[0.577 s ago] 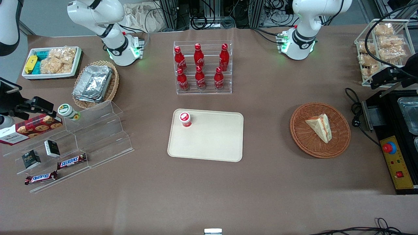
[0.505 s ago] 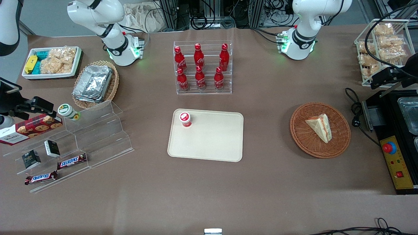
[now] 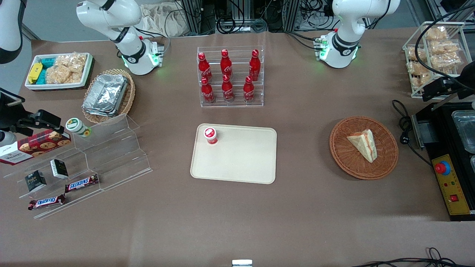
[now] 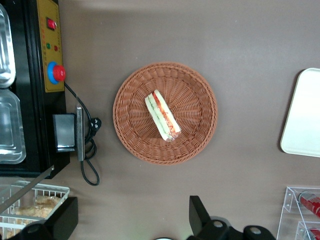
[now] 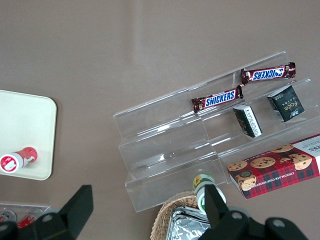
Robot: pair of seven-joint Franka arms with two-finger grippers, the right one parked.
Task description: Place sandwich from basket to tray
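The sandwich is standing on edge with its filling facing up, so my gripper needs to grab it by its two flat bread sides next.
The sandwich, a pale bread wedge with red and green filling, lies in the round reddish-brown wicker basket. The cream tray lies flat at the table's middle, toward the parked arm from the basket. My gripper hangs high at the working arm's end of the table, farther from the front camera than the basket. It is open, its two black fingers wide apart with only bare table between them.
A small red-capped bottle stands on the tray's corner. A clear rack of red cola bottles stands farther back. A black appliance with its cable sits beside the basket, and a wire rack of bagged snacks beside the gripper.
The gripper has shifted only very slightly. Sandwich, basket and tray lie as before.
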